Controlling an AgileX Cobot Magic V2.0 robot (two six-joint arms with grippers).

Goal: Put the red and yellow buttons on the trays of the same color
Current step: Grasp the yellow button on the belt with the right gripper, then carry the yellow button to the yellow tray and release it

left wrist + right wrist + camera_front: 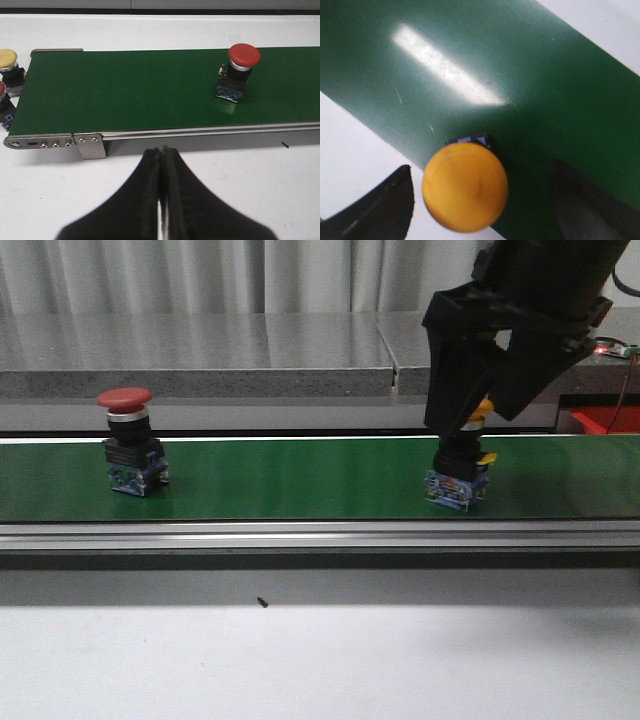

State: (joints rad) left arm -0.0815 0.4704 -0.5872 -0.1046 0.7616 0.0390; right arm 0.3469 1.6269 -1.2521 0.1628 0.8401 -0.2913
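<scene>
My right gripper closes on the yellow button next, since its fingers reach down beside the yellow cap [465,186] above the black body and closing would catch the button.
A red-capped button [128,440] stands on the green belt [300,480] at the left; it also shows in the left wrist view [240,70]. A yellow-capped button [462,468] stands on the belt at the right. My right gripper [470,425] hangs open right over it. In the right wrist view the yellow cap [465,186] sits between the two fingers [385,210], with gaps on both sides. My left gripper [161,155] is shut and empty over the white table, in front of the belt. The left gripper is out of the front view.
Beyond the belt's end, the left wrist view shows another yellow button [10,65] and another red button [4,107] on the white table. A red object [605,420] sits at the far right behind the belt. A metal rail [300,535] runs along the belt's front.
</scene>
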